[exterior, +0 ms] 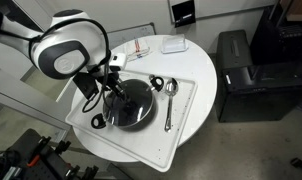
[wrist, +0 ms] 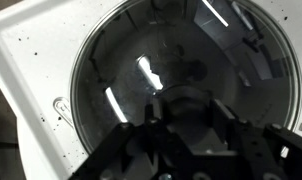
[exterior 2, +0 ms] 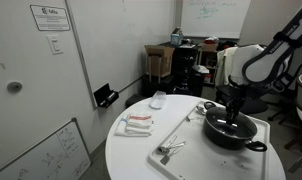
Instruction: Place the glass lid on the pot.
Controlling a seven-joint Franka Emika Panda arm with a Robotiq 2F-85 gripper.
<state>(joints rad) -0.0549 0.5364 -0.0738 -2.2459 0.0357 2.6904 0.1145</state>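
Note:
I should let go of the glass lid now. The lid is on the black pot and its round rim covers the pot's opening, so it would stay there.
The black pot stands on a white tray on the round table. It also shows in an exterior view. The glass lid lies on top of the pot and covers it. In the wrist view the lid fills the frame, with light reflections on the glass. My gripper is directly above the lid's centre. Its fingers are closed on the dark knob. The gripper also shows in both exterior views.
A large shiny metal spoon lies on the tray beside the pot. Small metal spoons lie on the tray's far end. A folded cloth and a small white box lie on the table. A black cabinet stands beside it.

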